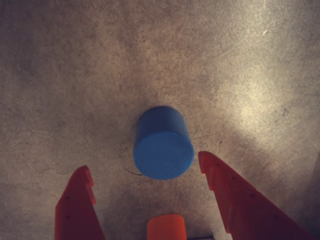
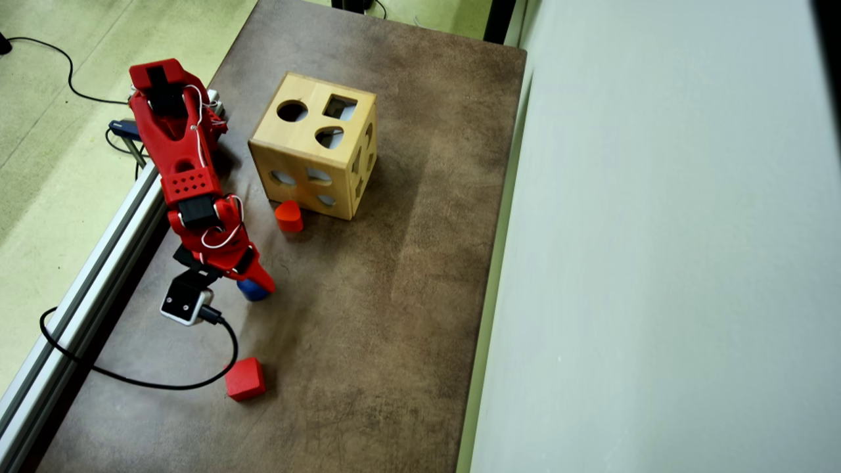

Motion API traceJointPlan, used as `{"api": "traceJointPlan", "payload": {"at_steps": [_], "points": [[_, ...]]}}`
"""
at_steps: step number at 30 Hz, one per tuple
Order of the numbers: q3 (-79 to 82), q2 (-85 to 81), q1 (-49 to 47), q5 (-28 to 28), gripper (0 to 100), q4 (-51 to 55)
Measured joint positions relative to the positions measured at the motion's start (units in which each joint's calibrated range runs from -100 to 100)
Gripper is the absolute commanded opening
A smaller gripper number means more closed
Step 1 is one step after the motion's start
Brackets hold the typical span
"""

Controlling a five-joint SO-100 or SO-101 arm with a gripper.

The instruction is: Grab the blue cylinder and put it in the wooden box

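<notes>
The blue cylinder point(image 1: 163, 145) needs to go in the wooden box, so my gripper will next grab the cylinder by its curved side point(image 1: 162, 120).
The blue cylinder point(image 1: 163, 145) stands upright on the brown table, flat round top facing the wrist camera. My gripper point(image 1: 142, 162) is open. Its red fingers point(image 1: 80, 200) sit on either side of the cylinder's near edge, and the right finger is the closer one, apart from it by a narrow gap. In the overhead view the gripper point(image 2: 257, 288) hangs over the blue cylinder point(image 2: 250, 293) and covers part of it. The wooden box point(image 2: 302, 141), a light-wood cube with shaped holes, stands farther up the table, away from the gripper.
An orange-red rounded block point(image 2: 289, 217) sits just in front of the box. A red cube point(image 2: 245, 379) lies lower on the table. A black cable point(image 2: 131, 381) loops from the wrist camera, and an aluminium rail point(image 2: 98, 263) borders the table's left side.
</notes>
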Motion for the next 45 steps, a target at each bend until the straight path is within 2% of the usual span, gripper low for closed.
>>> {"api": "traceJointPlan", "payload": {"at_steps": [21, 31, 45], "points": [[0.09, 2.80, -0.43, 0.00, 33, 0.00], [0.09, 2.80, -0.43, 0.00, 19, 0.00], [0.09, 2.80, -0.29, -0.05, 18, 0.00]]}}
